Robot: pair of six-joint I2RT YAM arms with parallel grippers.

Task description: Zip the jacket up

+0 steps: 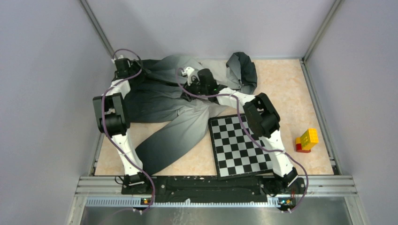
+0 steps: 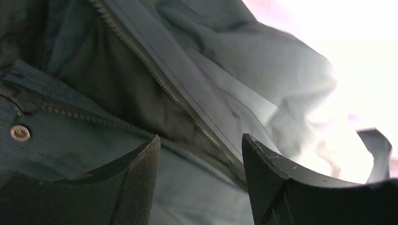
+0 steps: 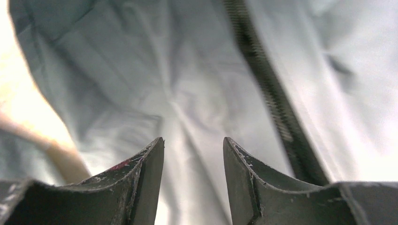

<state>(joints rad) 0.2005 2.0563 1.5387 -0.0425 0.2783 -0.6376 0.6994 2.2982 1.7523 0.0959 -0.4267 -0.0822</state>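
The jacket's dark zipper track edge [image 1: 143, 76] [image 2: 202, 151] will be gripped next by my left gripper to zip up the jacket. It will stay within my right gripper's reach.
The jacket [image 1: 164, 101] lies crumpled across the far half of the table, light grey fading to dark charcoal, with one sleeve trailing toward the near edge. My left gripper [image 1: 133, 69] is at its far left dark end. In the left wrist view the left gripper [image 2: 199, 140] is open, close over dark fabric where two zipper tracks [image 2: 155, 75] converge between the fingers. My right gripper [image 1: 191, 76] is over the jacket's middle. In the right wrist view the right gripper [image 3: 193, 140] is open and empty above light grey fabric, with the dark zipper [image 3: 267, 84] just right of the fingers.
A chessboard [image 1: 239, 145] lies at the near right, its far corner touching the jacket. A yellow and red block toy [image 1: 306, 139] stands right of it. A metal snap button [image 2: 20, 133] shows on the dark fabric. Grey walls enclose the table.
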